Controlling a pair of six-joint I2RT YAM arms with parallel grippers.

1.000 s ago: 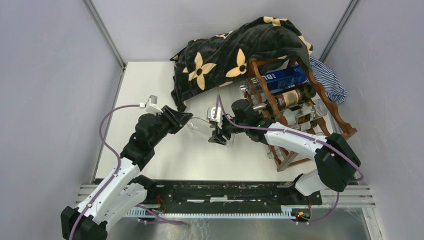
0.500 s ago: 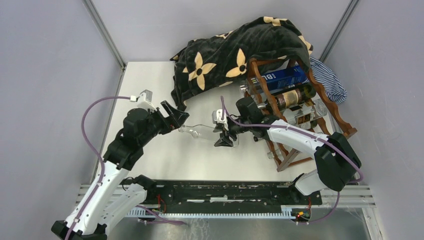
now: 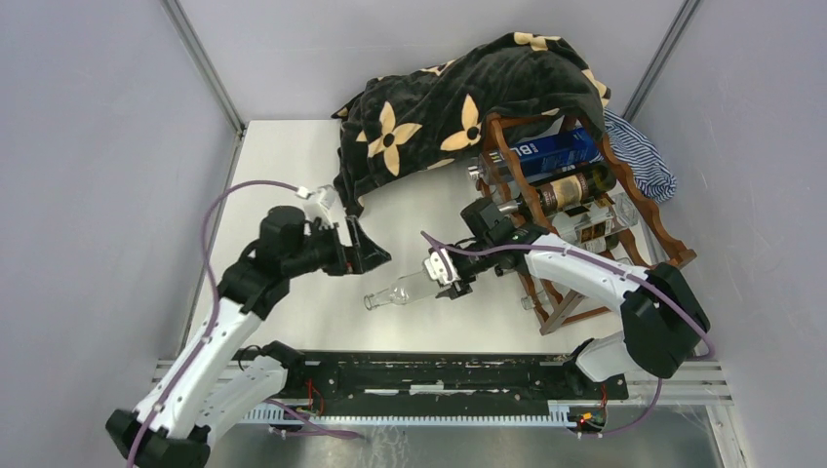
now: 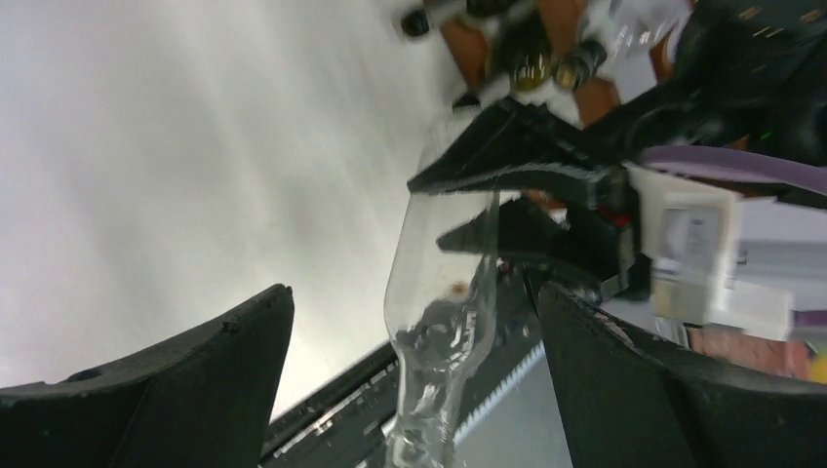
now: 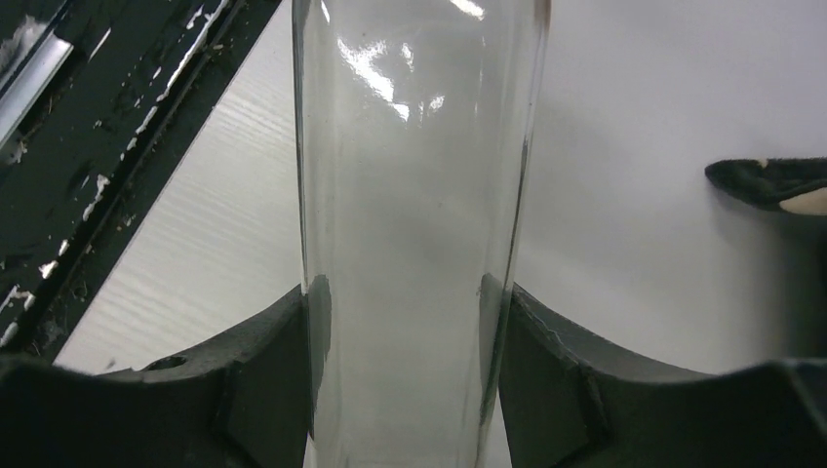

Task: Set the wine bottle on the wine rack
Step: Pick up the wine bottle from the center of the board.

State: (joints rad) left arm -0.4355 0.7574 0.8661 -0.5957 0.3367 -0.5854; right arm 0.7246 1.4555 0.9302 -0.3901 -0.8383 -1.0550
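The wine bottle's base end needs to stay free to enter the wine rack [image 3: 651, 216], so I should grab the wine bottle by its neck [image 3: 383, 297] with my left gripper.
A clear glass wine bottle [image 3: 400, 291] hangs nearly level over the table, its neck pointing left. My right gripper [image 3: 451, 276] is shut on its body; in the right wrist view both fingers [image 5: 263, 361] press the glass [image 5: 414, 195]. My left gripper [image 3: 369, 252] stands open just behind the neck, not touching it. In the left wrist view the bottle [image 4: 444, 292] shows between the wide-spread jaws of the left gripper [image 4: 414, 292], with gaps on both sides. The dark reddish-brown wine rack [image 3: 651, 216] stands at the right.
The rack holds a blue bottle [image 3: 551, 151] and a dark bottle [image 3: 575, 187]. A black blanket with beige flowers [image 3: 458, 97] drapes over the rack's top and the far table. A striped cloth [image 3: 639, 156] lies behind the rack. A black rail [image 3: 439, 375] runs along the near edge.
My left gripper opened, let go of the bottle's neck and drew back. My right gripper kept its hold and swung the bottle toward the near edge.
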